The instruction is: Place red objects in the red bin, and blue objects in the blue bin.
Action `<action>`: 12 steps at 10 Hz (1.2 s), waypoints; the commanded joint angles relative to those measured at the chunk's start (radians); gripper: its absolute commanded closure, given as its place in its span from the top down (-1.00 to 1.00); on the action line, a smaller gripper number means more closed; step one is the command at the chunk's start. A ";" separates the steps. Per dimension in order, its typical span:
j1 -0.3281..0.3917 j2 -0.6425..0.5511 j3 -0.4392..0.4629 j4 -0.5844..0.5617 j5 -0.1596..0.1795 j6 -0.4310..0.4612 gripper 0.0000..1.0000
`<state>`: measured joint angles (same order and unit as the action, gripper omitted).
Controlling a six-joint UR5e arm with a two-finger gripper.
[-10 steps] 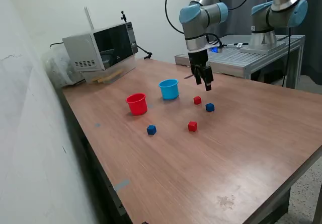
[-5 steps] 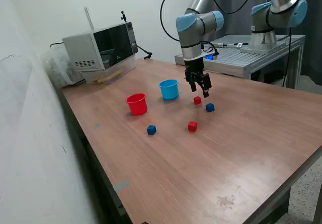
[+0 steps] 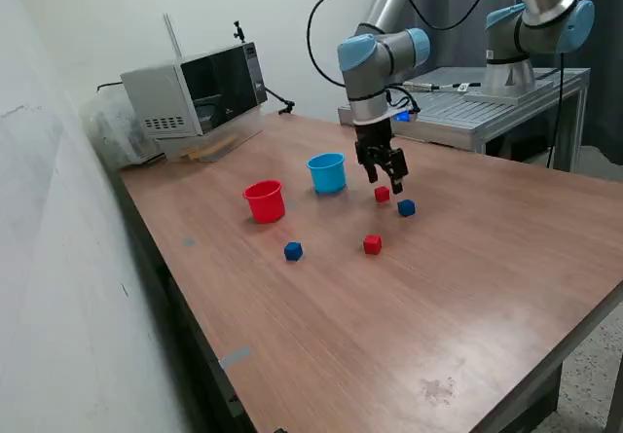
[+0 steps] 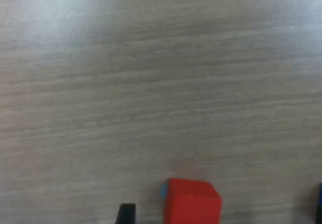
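The gripper grabs the opposite sides of the cube next, to place the small red cube in the red bin [image 3: 264,199].
In the exterior view my gripper [image 3: 384,176] hangs open just above a small red cube [image 3: 382,195], without touching it. A dark blue cube [image 3: 406,207] lies just to the exterior view's right of that cube. A second red cube [image 3: 372,244] and a second dark blue cube [image 3: 293,250] lie nearer the front. The red cup [image 3: 265,201] and the light blue cup [image 3: 328,172] stand upright to the exterior view's left of the gripper. The wrist view shows the red cube [image 4: 192,202] close up, with one dark fingertip [image 4: 126,214] beside it.
A microwave-like grey box [image 3: 195,92] stands at the table's back, at the exterior view's left. A second robot arm [image 3: 531,24] and a metal bench [image 3: 487,102] are behind the wooden table [image 3: 389,326]. A wall runs along the exterior view's left.
My gripper has moved down and toward the exterior view's left, from above the blue cube's side to just over the red cube. The cubes and cups have not moved.
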<state>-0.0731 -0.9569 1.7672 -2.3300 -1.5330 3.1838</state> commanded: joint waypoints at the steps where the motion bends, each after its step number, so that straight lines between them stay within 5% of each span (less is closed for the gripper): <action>1: -0.001 0.015 -0.002 -0.008 -0.003 -0.001 -1.00; 9: -0.079 -0.031 -0.038 -0.011 -0.052 -0.004 -1.00; 12: -0.033 -0.068 -0.177 0.089 -0.042 -0.027 -1.00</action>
<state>-0.1237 -1.0107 1.6597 -2.2898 -1.5793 3.1633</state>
